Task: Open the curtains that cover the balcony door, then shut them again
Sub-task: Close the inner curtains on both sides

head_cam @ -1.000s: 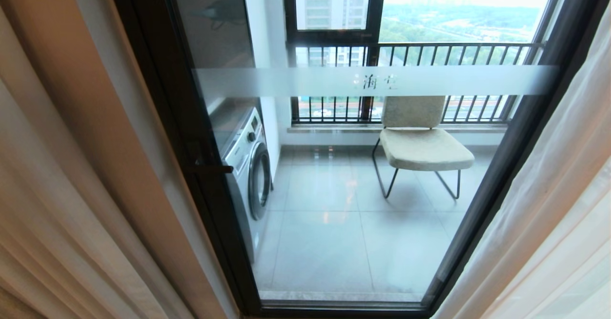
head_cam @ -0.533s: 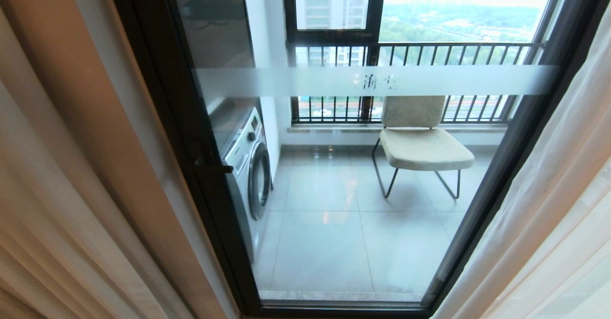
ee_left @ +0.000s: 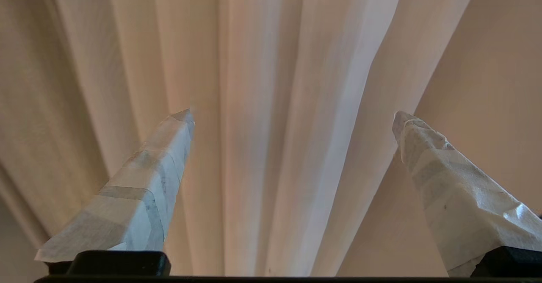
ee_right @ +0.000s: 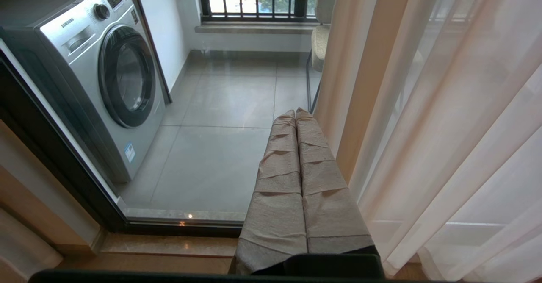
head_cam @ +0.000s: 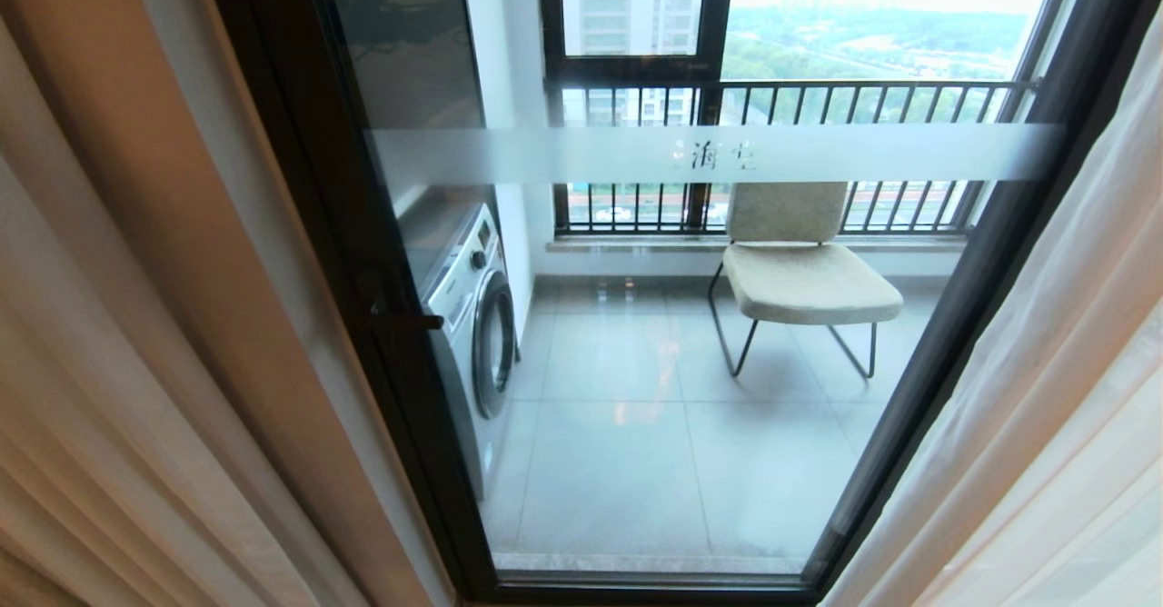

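Note:
The soft cloth (ee_left: 249, 79) hangs slack and bunches up at the beige curtain's raised pleats, ready for pinching. My left gripper should grab the curtain by those pleats next.
The curtains are drawn apart: thick beige pleats (head_cam: 118, 334) hang at the left of the head view and thin white sheers (head_cam: 1045, 389) at the right. Between them stands the balcony door (head_cam: 690, 362), glass in a dark frame with a frosted strip (head_cam: 718, 154) across it. Neither arm shows in the head view. My left gripper (ee_left: 292, 115) is open, its taped fingers spread wide and facing the beige pleats (ee_left: 271, 105) close up, with nothing between them. My right gripper (ee_right: 295, 112) is shut and empty, low before the glass beside the right-hand curtain (ee_right: 444, 117).
Beyond the glass are a washing machine (head_cam: 472, 316) at the left, a beige chair (head_cam: 800, 271) on the tiled balcony floor, and a far window with a black railing (head_cam: 790, 89). The door handle (head_cam: 404, 321) juts from the left frame. A dark sill (ee_right: 169, 226) runs along the floor.
The head view holds still; only a dim reflection high in the left of the glass has shifted.

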